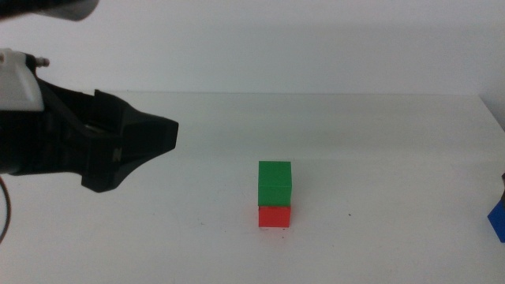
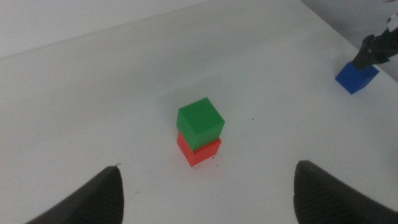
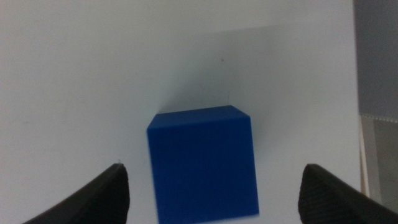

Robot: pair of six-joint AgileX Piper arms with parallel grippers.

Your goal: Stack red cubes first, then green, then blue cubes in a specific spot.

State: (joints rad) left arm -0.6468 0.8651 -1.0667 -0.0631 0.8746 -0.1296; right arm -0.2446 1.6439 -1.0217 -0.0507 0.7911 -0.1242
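Observation:
The blue cube's top (image 3: pixel 204 171) is below the fingers of my right gripper, so it isn't time to close yet. My right gripper needs to lower its fingers first, then close on the blue cube.
The green cube (image 1: pixel 274 181) sits on the red cube (image 1: pixel 274 215) on the white tabletop (image 1: pixel 355 142), near the middle. My left gripper (image 1: pixel 162 136) hovers to the left of the stack. In the left wrist view its jaws are wide open and empty (image 2: pixel 209 168), with the green cube (image 2: pixel 200 121) and the red cube (image 2: pixel 200 150) ahead of them. The blue cube (image 1: pixel 499 218) lies at the table's right edge. In the right wrist view my right gripper (image 3: pixel 212 169) is open, one jaw on each side of the blue cube (image 3: pixel 202 165).
The left wrist view shows the blue cube (image 2: pixel 356 76) far off with the right gripper (image 2: pixel 377 48) over it. The table's right edge (image 3: pixel 357 124) runs close beside the blue cube. A pale wall stands behind the table.

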